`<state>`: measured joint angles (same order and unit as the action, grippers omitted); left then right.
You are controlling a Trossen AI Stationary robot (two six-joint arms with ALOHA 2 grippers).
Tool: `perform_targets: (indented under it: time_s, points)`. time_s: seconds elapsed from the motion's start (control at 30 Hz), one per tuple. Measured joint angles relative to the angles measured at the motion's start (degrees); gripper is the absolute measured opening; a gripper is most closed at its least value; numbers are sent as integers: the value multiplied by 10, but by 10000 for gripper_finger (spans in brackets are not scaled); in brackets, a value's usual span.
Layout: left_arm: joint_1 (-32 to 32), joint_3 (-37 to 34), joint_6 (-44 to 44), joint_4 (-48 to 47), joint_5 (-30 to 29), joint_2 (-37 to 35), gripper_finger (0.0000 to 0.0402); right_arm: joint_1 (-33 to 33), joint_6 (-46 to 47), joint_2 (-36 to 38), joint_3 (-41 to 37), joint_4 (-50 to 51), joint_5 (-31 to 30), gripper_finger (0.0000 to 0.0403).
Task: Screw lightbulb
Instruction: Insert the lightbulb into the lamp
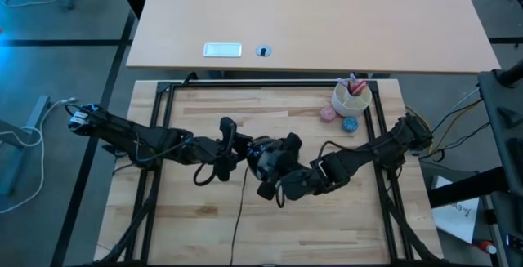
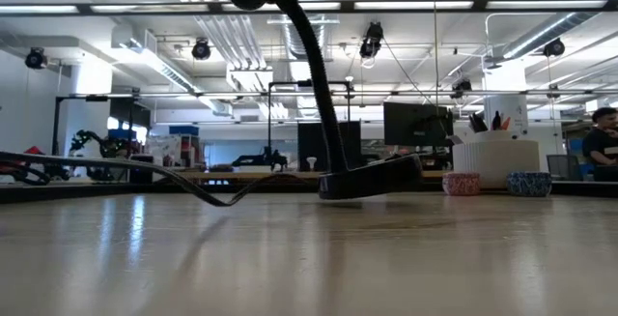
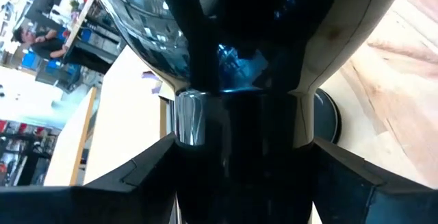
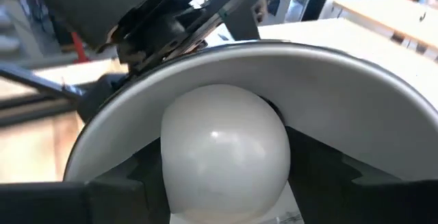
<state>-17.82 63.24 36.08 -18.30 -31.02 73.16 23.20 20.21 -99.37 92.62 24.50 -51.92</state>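
My right gripper holds the lightbulb at a tilt, and the dark socket opening (image 4: 274, 107) shows past one side of the lightbulb's globe, so it needs to move about 1 cm more before letting go of the lightbulb.
The black desk lamp's silvery shade (image 4: 356, 80) is held above the table's middle, and it shows from above in the high view (image 1: 263, 159). The lamp's base (image 2: 372, 177) hangs tilted just above the table, and its arm (image 2: 314, 65) rises out of the low view. The white lightbulb (image 4: 222, 148) sits inside the shade. My left gripper (image 1: 235, 150) is shut on the lamp's head behind the shade. My right gripper (image 1: 276, 182) is shut on the lightbulb at the shade's open mouth. My left gripper pinches the lamp's black socket part (image 3: 239, 135), just behind the shade and beside a chrome joint (image 3: 188, 118), between its two fingers. It comes level from the table's left. The lamp's head is clear of the table. My right gripper pinches the lightbulb's round globe (image 4: 171, 162) between its two fingers (image 4: 109, 193), one on either side. It comes from the table's right and near side, pointing into the shade. The bulb's neck is hidden behind the globe inside the shade.
A white cup (image 1: 351, 97) with pens stands at the table's far right, with a pink pot (image 1: 328, 113) and a blue pot (image 1: 350, 124) beside it. The lamp's black cord (image 1: 239, 210) runs to the near edge. A black frame (image 1: 270, 85) borders the table.
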Motion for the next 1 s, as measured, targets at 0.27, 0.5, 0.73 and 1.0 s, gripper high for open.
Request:
perform_targets:
  time_s: [0.27,0.5,0.73,1.0]
  points:
    - [0,-7,0,-1,-5,-4,253,-7,142,0,-1,-19,2,218]
    - [0,-26,1,19,5,-21,253,-9,266,0,0,-26,9,231]
    - [0,-59,7,55,-7,-37,253,-15,390,-1,-1,-24,20,224]
    - [0,-63,10,59,-10,-39,253,-17,499,-1,0,-25,25,248]
